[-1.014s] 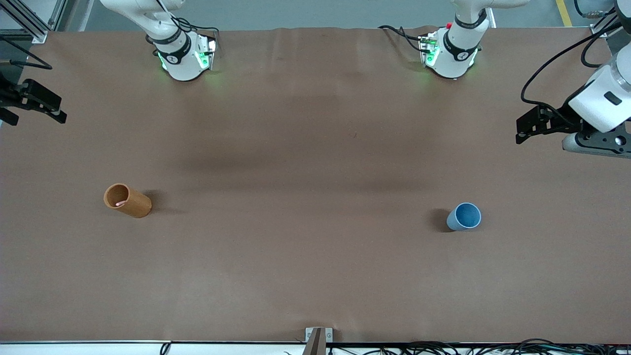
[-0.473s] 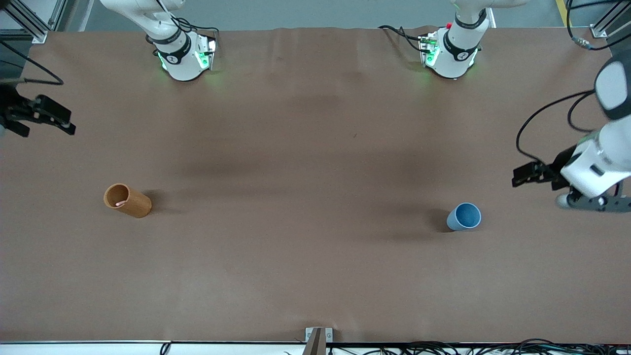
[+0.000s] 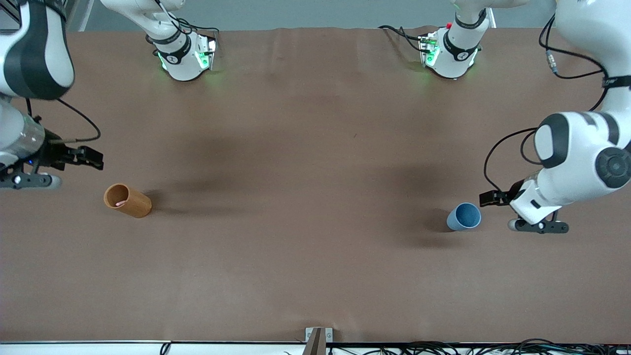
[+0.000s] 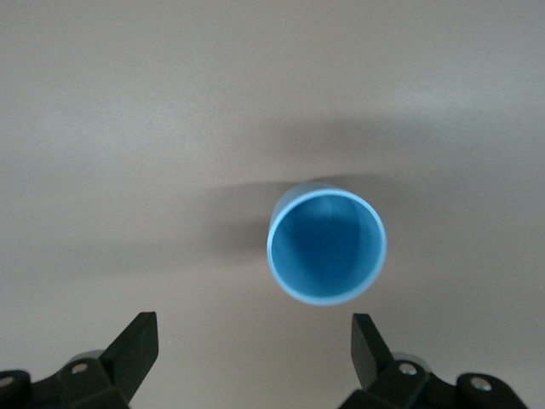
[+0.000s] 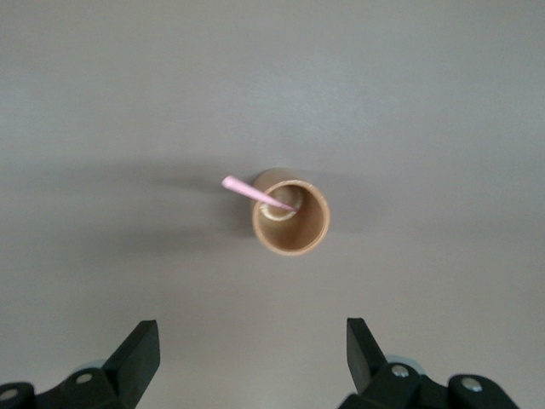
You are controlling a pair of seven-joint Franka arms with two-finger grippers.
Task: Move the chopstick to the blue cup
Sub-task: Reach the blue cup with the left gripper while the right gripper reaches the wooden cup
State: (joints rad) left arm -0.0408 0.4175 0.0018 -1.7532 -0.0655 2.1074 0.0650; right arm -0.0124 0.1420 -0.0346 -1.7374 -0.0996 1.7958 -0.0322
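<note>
Next, my right gripper grabs the chopstick by its tip above the orange-brown cup's rim to transfer it to the blue cup.
The blue cup stands upright and empty toward the left arm's end of the table. It also shows in the left wrist view. My left gripper hangs open and empty over the table just beside it. The pale-pink chopstick stands slanted in the orange-brown cup, its tip sticking out over the rim. In the front view only a pink bit shows inside that cup. My right gripper is open and empty over the table beside the orange-brown cup.
The brown table cover stretches between the two cups with nothing on it. The two arm bases stand along the table's edge farthest from the front camera. A small metal bracket sits at the nearest edge.
Both arms have swung in from the table's ends. The left gripper came down beside the blue cup. The right gripper came toward the orange-brown cup. The cups have not moved.
</note>
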